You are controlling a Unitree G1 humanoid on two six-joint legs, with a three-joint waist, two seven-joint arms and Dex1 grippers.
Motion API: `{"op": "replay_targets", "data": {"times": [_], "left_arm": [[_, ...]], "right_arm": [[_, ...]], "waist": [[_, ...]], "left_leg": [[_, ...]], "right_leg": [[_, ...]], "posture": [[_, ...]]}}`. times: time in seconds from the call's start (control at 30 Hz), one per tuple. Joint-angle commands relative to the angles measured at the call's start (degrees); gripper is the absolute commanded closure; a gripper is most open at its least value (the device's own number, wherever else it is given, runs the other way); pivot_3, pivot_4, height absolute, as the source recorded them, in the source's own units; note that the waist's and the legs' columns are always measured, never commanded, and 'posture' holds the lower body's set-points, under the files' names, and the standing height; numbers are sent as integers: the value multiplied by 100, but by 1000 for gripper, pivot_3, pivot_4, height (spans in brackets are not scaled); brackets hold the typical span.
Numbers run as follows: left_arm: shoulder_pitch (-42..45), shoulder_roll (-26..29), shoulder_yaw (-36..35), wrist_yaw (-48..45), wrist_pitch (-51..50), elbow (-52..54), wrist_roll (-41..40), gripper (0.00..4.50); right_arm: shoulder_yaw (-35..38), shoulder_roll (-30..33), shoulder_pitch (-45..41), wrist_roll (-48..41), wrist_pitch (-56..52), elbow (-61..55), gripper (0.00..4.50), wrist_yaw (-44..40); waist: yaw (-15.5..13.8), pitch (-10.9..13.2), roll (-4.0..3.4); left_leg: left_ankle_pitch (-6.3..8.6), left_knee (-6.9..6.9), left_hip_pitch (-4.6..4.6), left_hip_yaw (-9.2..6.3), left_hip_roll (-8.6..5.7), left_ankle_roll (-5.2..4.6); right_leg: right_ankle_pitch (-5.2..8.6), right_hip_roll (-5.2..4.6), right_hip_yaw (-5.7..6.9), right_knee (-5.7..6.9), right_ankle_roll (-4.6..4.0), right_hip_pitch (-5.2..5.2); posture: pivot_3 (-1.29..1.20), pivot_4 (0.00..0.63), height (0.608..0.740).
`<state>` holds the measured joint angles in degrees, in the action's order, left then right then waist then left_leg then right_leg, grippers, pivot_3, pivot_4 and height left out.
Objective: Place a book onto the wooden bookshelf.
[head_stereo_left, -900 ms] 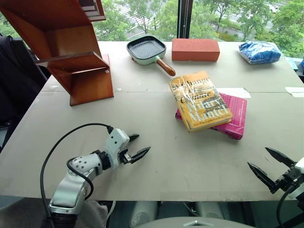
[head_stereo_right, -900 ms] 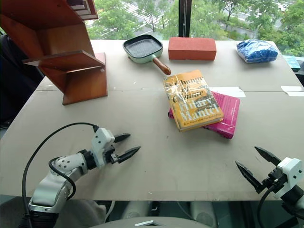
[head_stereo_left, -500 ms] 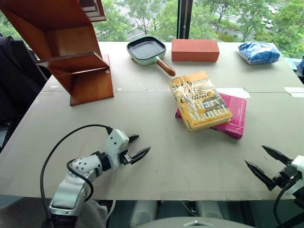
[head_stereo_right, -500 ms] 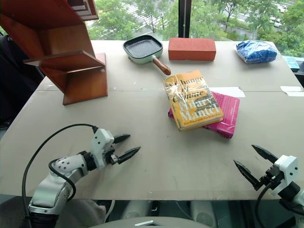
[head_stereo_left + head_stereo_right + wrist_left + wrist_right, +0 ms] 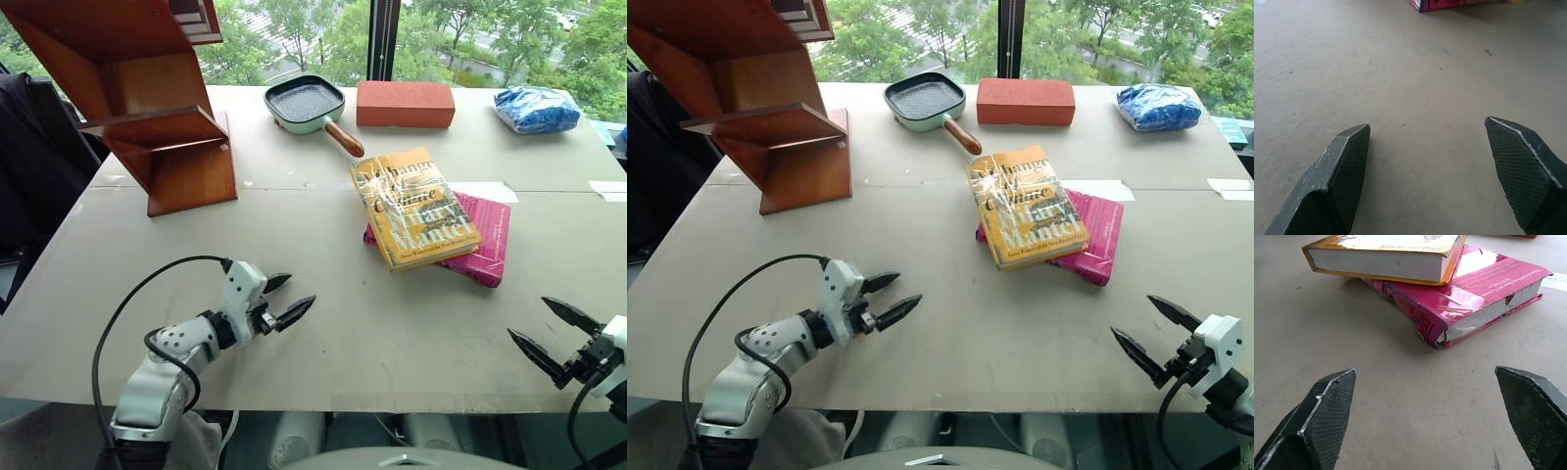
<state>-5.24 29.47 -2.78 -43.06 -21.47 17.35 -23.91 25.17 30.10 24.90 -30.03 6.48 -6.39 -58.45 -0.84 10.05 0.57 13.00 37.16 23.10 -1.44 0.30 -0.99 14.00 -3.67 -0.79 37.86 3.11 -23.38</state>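
Observation:
My left gripper will next grab the yellow-orange book across its narrow spine (image 5: 376, 227), because the book's front cover is wider than my fingers open.
The yellow-orange book (image 5: 411, 206) lies flat in the middle of the table, stacked askew on a magenta-pink book (image 5: 484, 245); the right wrist view shows its page edge (image 5: 1381, 262) above the pink one (image 5: 1479, 298). The wooden bookshelf (image 5: 147, 93) stands at the table's far left corner, its boards slanted. My left gripper (image 5: 284, 299) hovers open over the near left of the table, pointing toward the books, nothing between its fingers (image 5: 1347, 161). My right gripper (image 5: 549, 331) is open at the near right edge, aimed at the books, empty.
At the back of the table stand a mint-green square pan with a wooden handle (image 5: 306, 104), a red-orange brick block (image 5: 406, 103) and a blue plastic bag (image 5: 535, 108). White paper slips (image 5: 609, 188) lie at the right. A black cable (image 5: 147, 284) loops from my left arm.
My right gripper has moved slightly away from the table's near edge. The left gripper has barely shifted; the small slide of the whole scene is the camera's.

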Motion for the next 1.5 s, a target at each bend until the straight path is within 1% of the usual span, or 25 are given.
{"op": "replay_targets", "data": {"times": [0.03,0.1,0.17,0.2,0.23,0.3,0.37,0.5,0.6,0.7,0.9,1.1,1.27,1.33,1.4,1.43,1.47,1.5], "left_arm": [[546,-342,-330,569,-1210,448,-1123,663],[1017,-290,-172,775,-2476,618,-1801,663],[1392,-310,-97,884,-3281,683,-2384,663],[1571,-430,-178,1075,-3665,576,-2700,663],[1809,-683,-326,1426,-4023,331,-2987,663],[2280,-1140,-564,1963,-4510,-250,-3361,663],[2643,-1524,-904,2468,-4792,-824,-3643,663],[3159,-1906,-1426,2963,-5341,-1690,-4226,663],[3386,-2025,-1454,3058,-5694,-2136,-4359,663],[3593,-2130,-1331,2959,-5946,-2551,-4342,663],[4275,-2372,-1155,2675,-5901,-3581,-3946,663],[4735,-2668,-1021,2408,-5774,-4158,-3567,663],[4796,-2750,-1046,2288,-5668,-4396,-3322,663],[4803,-2772,-1084,2258,-5680,-4410,-3277,1159],[4808,-2804,-1136,2250,-5693,-4422,-3248,1771],[4810,-2817,-1157,2247,-5699,-4425,-3232,2243],[4811,-2844,-1202,2274,-5696,-4439,-3228,2810],[4812,-2869,-1247,2307,-5694,-4452,-3224,3194]], "right_arm": [[165,176,96,-326,-142,-581,0,-74],[198,367,175,-493,-435,-1184,0,21],[243,509,187,-700,-717,-1692,0,168],[262,564,175,-783,-835,-1885,0,234],[278,634,158,-874,-963,-2094,0,308],[304,775,103,-1054,-1214,-2496,0,456],[343,895,81,-1179,-1410,-2805,0,551],[604,1095,138,-1477,-1792,-3450,0,861],[856,1122,195,-1914,-2049,-3914,0,1190],[1004,1156,268,-2243,-2277,-4251,0,1427],[1342,1237,398,-2609,-2548,-4436,0,1680],[1604,1268,669,-2587,-2741,-4469,0,1739],[1699,1382,874,-2186,-3156,-4496,0,2183],[1710,1443,833,-2259,-3401,-4477,0,2434],[1706,1467,751,-2314,-3473,-4491,0,2510],[1700,1475,716,-2323,-3500,-4504,0,2535],[1691,1480,678,-2330,-3534,-4513,0,2563],[1685,1480,646,-2335,-3567,-4520,0,2584]], "waist": [[-4,1,2],[5,3,6],[23,3,8],[34,3,9],[47,4,14],[33,7,20],[21,13,32],[18,16,46],[13,16,51],[4,15,59],[0,15,68],[7,16,69],[8,16,70],[9,16,70],[7,17,71],[6,17,70],[6,16,70],[6,16,70]], "left_leg": [[0,2,-1,-2,0,0],[0,10,-2,-12,0,0],[0,13,-2,-12,0,0],[0,13,-9,-10,-1,0],[0,13,-10,-10,-1,0],[0,14,-17,-14,-2,0],[0,17,-19,-18,-11,0],[0,20,-16,-30,-20,0],[0,19,-11,-33,-22,0],[0,19,-8,-35,-24,0],[-1,24,-9,-35,-31,0],[0,23,-4,-35,-33,0],[0,19,0,-35,-32,0],[0,20,-1,-38,-31,0],[-1,21,-1,-39,-30,0],[-1,21,-1,-40,-30,0],[-1,21,-1,-40,-30,0],[-1,21,-1,-40,-30,0]], "right_leg": [[0,2,1,0,0,3],[-4,7,6,5,7,7],[-7,9,6,8,13,9],[-13,12,2,8,22,15],[-13,14,1,7,23,16],[-15,16,4,4,27,27],[-18,17,6,5,32,31],[-20,24,12,2,35,34],[-21,24,14,-1,34,34],[-21,22,15,-4,32,34],[-12,23,16,-4,17,39],[-20,21,15,-13,10,40],[-23,21,20,-20,3,39],[-18,20,18,-20,6,39],[-13,19,18,-19,15,39],[-13,19,19,-19,15,39],[-13,19,19,-20,16,39],[-13,18,18,-20,16,39]], "posture": [[0,150,740],[0,150,740],[0,150,740],[0,150,740],[0,150,740],[0,150,740],[0,150,740],[0,150,740],[0,150,740],[0,150,740],[0,150,740],[0,150,740],[0,150,740],[0,150,740],[0,150,740],[0,150,740],[0,150,740],[0,150,740]]}}
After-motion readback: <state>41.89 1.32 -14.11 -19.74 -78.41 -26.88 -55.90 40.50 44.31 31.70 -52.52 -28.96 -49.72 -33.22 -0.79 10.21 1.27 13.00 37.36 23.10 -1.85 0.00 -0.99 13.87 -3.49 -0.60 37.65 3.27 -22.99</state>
